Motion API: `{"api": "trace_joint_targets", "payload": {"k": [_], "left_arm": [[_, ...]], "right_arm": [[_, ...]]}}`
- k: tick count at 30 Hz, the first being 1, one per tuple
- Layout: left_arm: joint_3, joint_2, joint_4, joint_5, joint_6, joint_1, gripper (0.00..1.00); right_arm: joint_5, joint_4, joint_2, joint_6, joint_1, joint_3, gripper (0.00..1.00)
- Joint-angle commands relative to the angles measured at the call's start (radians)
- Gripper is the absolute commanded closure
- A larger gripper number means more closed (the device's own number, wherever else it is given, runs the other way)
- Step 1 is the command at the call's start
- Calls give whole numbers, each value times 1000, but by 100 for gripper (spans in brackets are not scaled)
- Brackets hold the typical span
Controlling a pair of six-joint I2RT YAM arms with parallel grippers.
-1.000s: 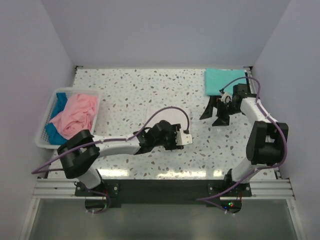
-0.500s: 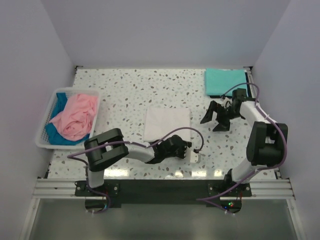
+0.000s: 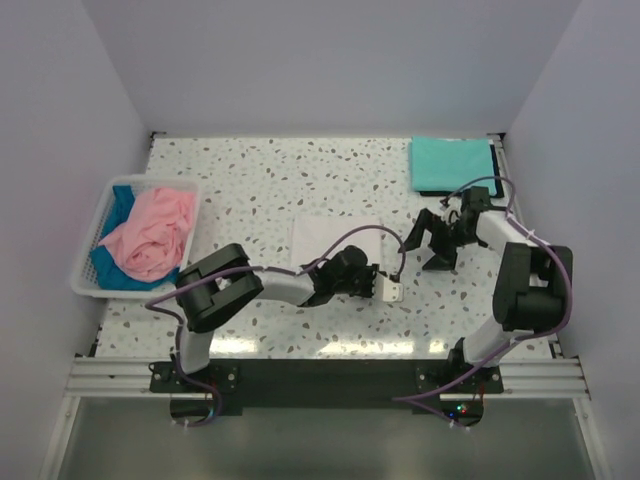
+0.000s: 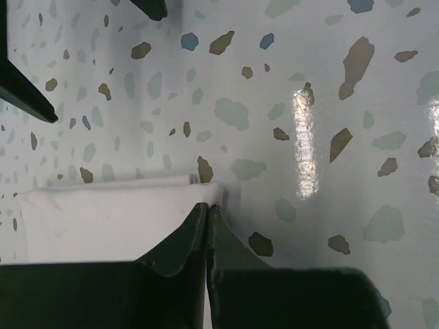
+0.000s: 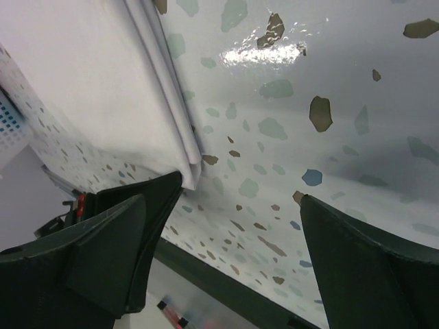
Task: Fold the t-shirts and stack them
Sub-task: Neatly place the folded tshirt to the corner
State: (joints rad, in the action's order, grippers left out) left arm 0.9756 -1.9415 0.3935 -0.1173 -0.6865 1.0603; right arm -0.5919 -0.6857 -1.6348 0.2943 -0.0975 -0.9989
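Observation:
My right gripper should next stack the white t-shirt, still folded, on the teal t-shirt (image 3: 450, 163), so it needs to pick the white t-shirt up by its layered edge (image 3: 380, 242), with the layers together.
A folded white t-shirt (image 3: 335, 238) lies flat at the table's middle. My left gripper (image 3: 372, 275) is at its near right corner. In the left wrist view the jaws (image 4: 207, 205) are pressed together on the corner of the white cloth (image 4: 103, 219). My right gripper (image 3: 428, 246) stands open just right of the shirt, with nothing in it. Its left finger (image 5: 130, 233) is beside the layered folded edge (image 5: 175, 116). A folded teal t-shirt (image 3: 450, 163) lies at the back right. Pink (image 3: 150, 235) and blue (image 3: 108, 268) t-shirts lie crumpled in the basket.
The white lattice basket (image 3: 82, 280) stands at the left edge of the speckled table (image 3: 250, 180). Purple cables loop over both arms. Walls close in the left, back and right sides. A black rail (image 3: 320, 385) runs along the near edge.
My left gripper lowered at the shirt's near right corner and closed there. My right gripper edged a little toward the shirt, still open.

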Motion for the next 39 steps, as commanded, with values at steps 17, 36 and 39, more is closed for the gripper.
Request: {"api": "trace_joint_targets", "payload": {"k": [17,36,39], "left_arm": [[77,148,-73,-217,162,-66,100],[46,242,-138,-182,272,-109,62],[63,309,-259,-186,343,-147,27]], "right_arm": [[-51,497,-161,348,193,98,12],[157,491,-320,318,252,-104,100],[254,359,-333,182,251,-259,100]]}}
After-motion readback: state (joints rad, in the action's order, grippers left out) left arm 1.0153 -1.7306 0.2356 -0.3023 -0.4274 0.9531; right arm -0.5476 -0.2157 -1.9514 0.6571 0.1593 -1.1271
